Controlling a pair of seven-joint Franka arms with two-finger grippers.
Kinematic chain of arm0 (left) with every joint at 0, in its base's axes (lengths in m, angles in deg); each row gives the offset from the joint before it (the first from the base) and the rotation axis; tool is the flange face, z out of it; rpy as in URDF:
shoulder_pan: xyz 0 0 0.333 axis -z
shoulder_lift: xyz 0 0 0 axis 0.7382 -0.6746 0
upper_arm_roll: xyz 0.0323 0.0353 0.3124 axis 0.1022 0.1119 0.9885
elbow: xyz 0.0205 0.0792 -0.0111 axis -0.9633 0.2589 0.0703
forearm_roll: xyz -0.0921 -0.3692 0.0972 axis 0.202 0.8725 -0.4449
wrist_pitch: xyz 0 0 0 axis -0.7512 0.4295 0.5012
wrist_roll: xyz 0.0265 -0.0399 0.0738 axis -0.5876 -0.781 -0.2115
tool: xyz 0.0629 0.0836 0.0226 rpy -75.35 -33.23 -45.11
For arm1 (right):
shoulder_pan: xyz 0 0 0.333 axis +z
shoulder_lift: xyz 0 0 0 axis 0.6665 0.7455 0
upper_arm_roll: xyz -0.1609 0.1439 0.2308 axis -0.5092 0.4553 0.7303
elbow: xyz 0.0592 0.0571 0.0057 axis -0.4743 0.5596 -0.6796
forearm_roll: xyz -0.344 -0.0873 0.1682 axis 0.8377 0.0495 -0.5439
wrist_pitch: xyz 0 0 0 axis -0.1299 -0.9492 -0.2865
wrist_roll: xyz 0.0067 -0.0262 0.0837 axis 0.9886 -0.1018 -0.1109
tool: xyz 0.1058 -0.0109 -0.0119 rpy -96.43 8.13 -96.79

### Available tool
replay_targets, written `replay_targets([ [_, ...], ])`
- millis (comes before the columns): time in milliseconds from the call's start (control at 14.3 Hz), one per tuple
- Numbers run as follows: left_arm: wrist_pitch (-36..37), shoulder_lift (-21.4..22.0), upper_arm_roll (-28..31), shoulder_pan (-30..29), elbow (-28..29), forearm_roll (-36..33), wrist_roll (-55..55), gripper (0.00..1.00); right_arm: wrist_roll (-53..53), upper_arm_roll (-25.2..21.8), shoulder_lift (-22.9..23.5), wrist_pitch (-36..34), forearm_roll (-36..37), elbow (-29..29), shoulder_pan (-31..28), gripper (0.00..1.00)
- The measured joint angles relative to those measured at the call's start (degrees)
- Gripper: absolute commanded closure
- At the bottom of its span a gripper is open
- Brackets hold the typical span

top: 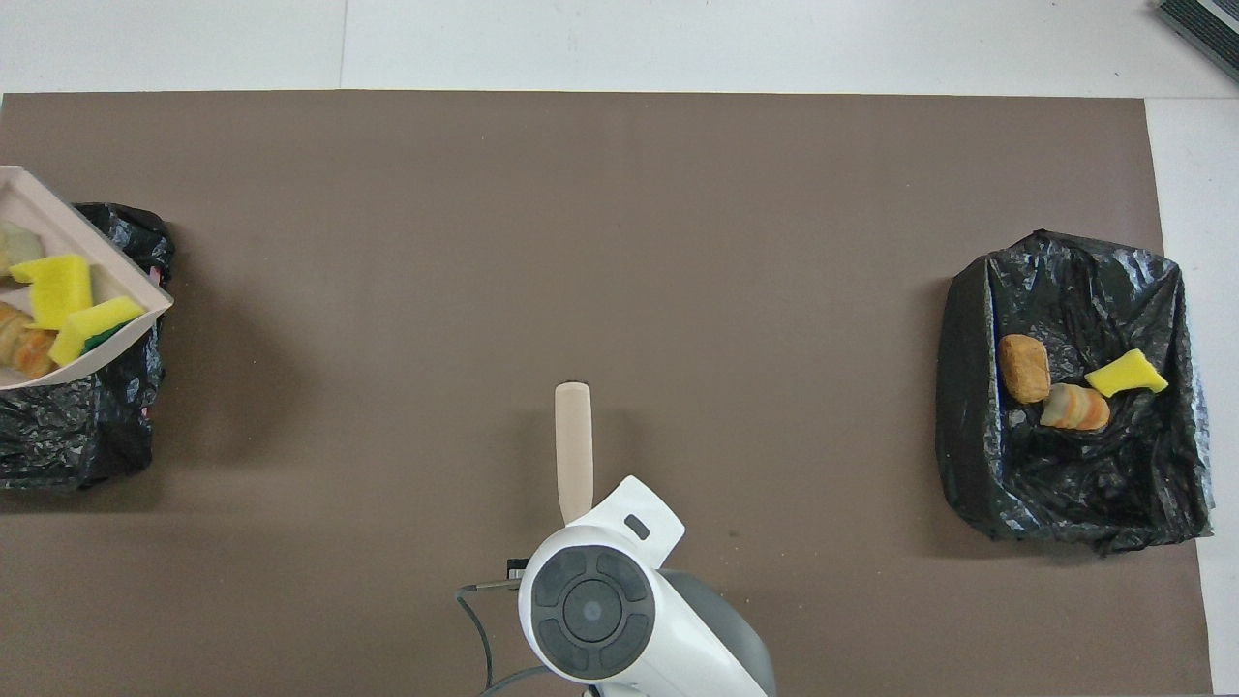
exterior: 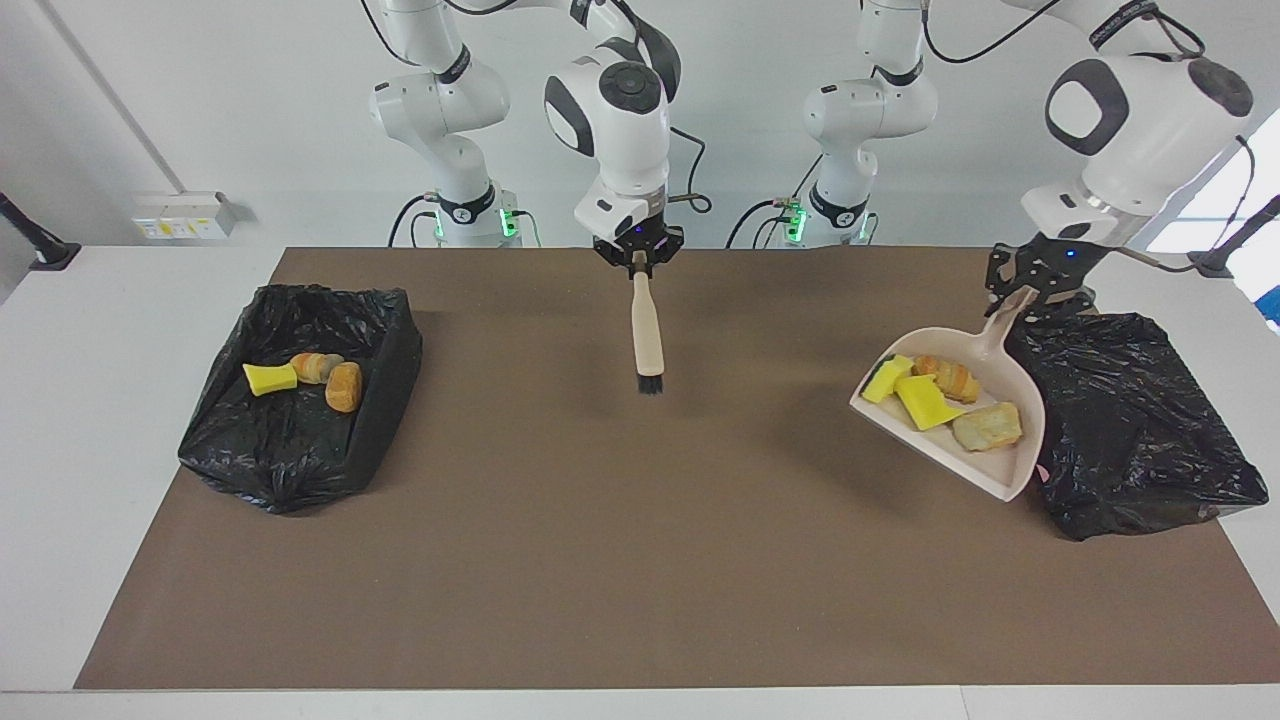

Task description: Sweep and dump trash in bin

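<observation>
The brush (exterior: 647, 335) hangs above the brown mat and would fall if I opened now, so my right gripper should lower the brush about 8 cm first, then let go.
My left gripper (exterior: 1022, 296) is shut on the handle of the beige dustpan (exterior: 987, 468), which it holds raised and tilted at the edge of a black-bag-lined bin (exterior: 1140, 420) at the left arm's end. In the pan lie several bits of trash: yellow wedges (exterior: 922, 398), a croissant piece (exterior: 948, 376) and a bread piece (exterior: 988, 425). The overhead view shows the pan (top: 114, 273) with the trash (top: 60, 290) over the bin (top: 77, 436). My right gripper (exterior: 638, 258) is shut on a brush (exterior: 647, 335) that hangs bristles down over the mat's middle; its handle (top: 573, 445) shows from overhead.
A second black-lined bin (exterior: 300, 440) stands at the right arm's end and holds a yellow wedge (exterior: 270, 379), a croissant piece (exterior: 317, 367) and a bread piece (exterior: 343, 387); it shows from overhead too (top: 1065, 484). A brown mat (exterior: 640, 560) covers the table.
</observation>
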Motion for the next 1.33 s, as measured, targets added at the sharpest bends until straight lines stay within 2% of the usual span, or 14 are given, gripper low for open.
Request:
replay_targets([
  [280, 3.7, -7.8, 0.2, -6.8, -11.7, -5.7, -13.0, 1.00, 2.6, 0.0, 4.1, 1.6, 2.3, 0.3, 3.1, 1.00],
  [420, 3.5, -11.4, 0.0, -7.4, -15.2, -10.8, -15.8, 1.00, 2.6, 0.0, 5.6, 1.7, 2.5, 0.4, 4.3, 1.00],
  [630, 2.5, -13.6, -0.9, -7.0, -17.4, -16.0, -16.3, 1.00, 4.2, 0.0, 6.3, 4.5, 2.5, 1.8, 5.6, 1.00],
  [770, 0.9, -14.0, -1.9, -6.2, -17.8, -22.9, -16.6, 1.00, 5.0, 0.0, 6.7, 7.5, 2.5, 3.3, 5.9, 1.00],
  [840, 0.7, -14.1, -2.1, -4.9, -17.9, -26.3, -16.6, 1.00, 5.0, 0.0, 6.9, 8.1, 2.5, 3.7, 5.9, 0.96],
  [911, 0.6, -14.1, -2.2, -3.2, -17.9, -29.5, -16.6, 1.00, 5.0, -0.1, 7.0, 8.4, 2.5, 3.8, 5.9, 0.88],
  [981, 0.7, -14.2, -2.2, -1.7, -17.9, -32.2, -16.5, 1.00, 5.0, -0.1, 7.0, 8.4, 2.5, 3.8, 5.9, 0.57],
  [1051, 0.7, -14.4, -2.2, -0.8, -17.9, -34.5, -16.5, 1.00, 5.0, -0.1, 7.0, 8.4, 2.5, 3.8, 6.0, 0.01],
  [1331, 0.7, -15.1, -2.3, 2.2, -17.9, -42.8, -16.5, 1.00, 5.0, -0.1, 6.9, 6.6, 2.6, 2.6, 6.2, 0.00],
])
